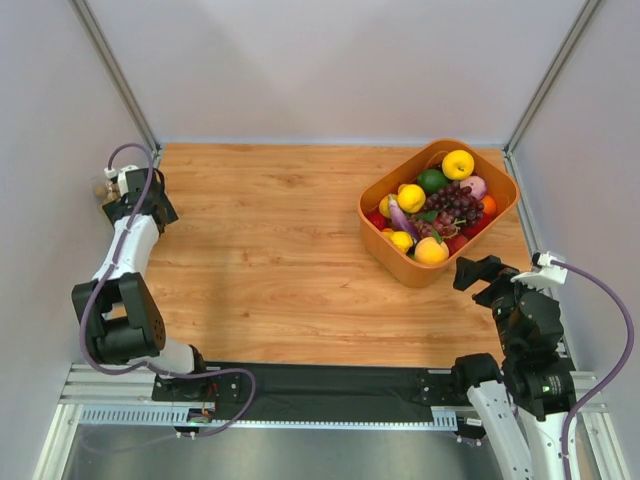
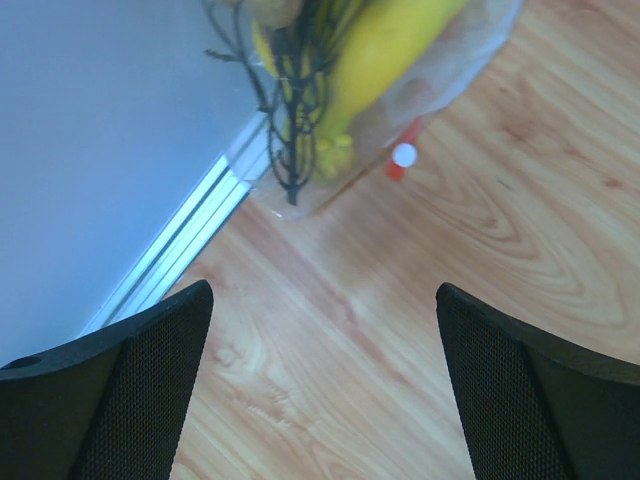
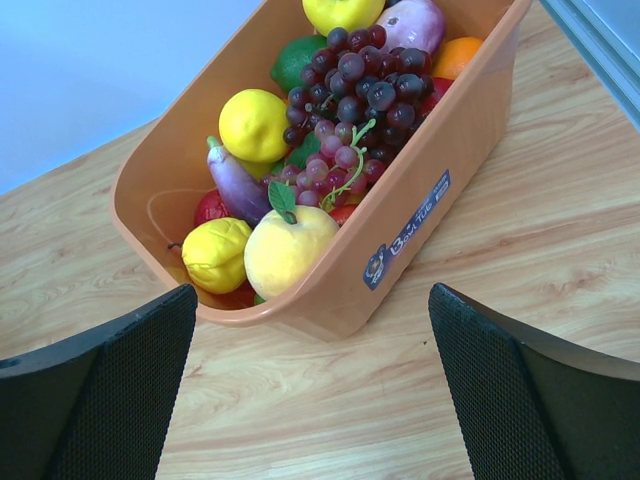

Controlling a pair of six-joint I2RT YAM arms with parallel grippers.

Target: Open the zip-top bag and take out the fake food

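My left gripper grabs the zip-top bag by its clear edge near the dark stems next, so the zip slider [image 2: 400,160] stays free for opening the bag.
The zip-top bag [image 2: 400,70] lies against the left wall, clear and crinkly, with its red-orange zip slider [image 2: 400,160] facing my left gripper. Inside it I see the yellow banana bunch [image 2: 375,50] and some dark stems; some round tan fake food shows by the stems. In the top view only a small bit of the bag [image 1: 100,187] shows beside the left gripper [image 1: 118,195]. My left gripper [image 2: 325,380] is open and empty, a short way from the bag over bare wood. My right gripper [image 1: 478,275] is open and empty in front of the orange basket, as the right wrist view [image 3: 310,390] shows.
An orange basket [image 1: 385,250] at the far right holds several fruits, among them a dark purple grape bunch [image 3: 355,100], lemons and a pale yellow fruit [image 3: 290,250]. A metal rail [image 2: 180,245] runs along the foot of the left wall. Grey walls enclose the wooden table.
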